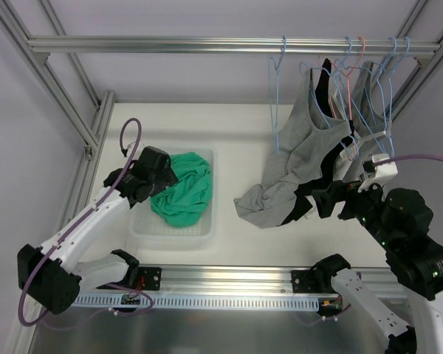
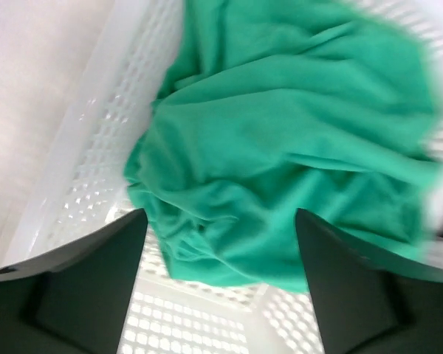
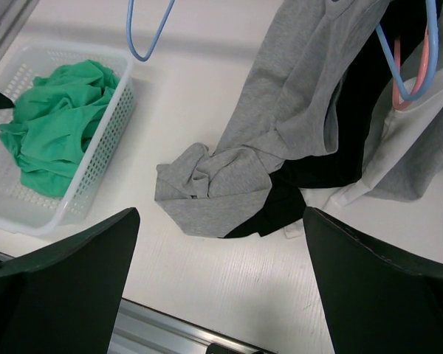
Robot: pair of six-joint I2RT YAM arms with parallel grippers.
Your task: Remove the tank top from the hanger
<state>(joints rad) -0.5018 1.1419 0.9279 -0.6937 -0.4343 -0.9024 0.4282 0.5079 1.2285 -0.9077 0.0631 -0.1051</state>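
Observation:
My right gripper reaches the blue hanger next and grips its near side wire below the hook (image 1: 345, 105) (image 3: 433, 43), which leaves the tank top free to remove.
A grey tank top (image 1: 299, 158) hangs from a blue hanger (image 1: 332, 77) on the rail, its lower end bunched on the table; it also shows in the right wrist view (image 3: 280, 125). A black garment (image 3: 340, 155) and a white one hang behind it. My right gripper (image 1: 332, 200) is open and empty just right of the bunched hem (image 3: 207, 192). My left gripper (image 1: 153, 175) is open and empty over a green garment (image 2: 280, 133) lying in a white basket (image 1: 170, 230).
An empty blue hanger (image 1: 275, 96) hangs left of the clothes. Several more blue and pink hangers (image 1: 369, 74) crowd the right end of the rail (image 1: 207, 46). Aluminium frame posts stand at the left and right.

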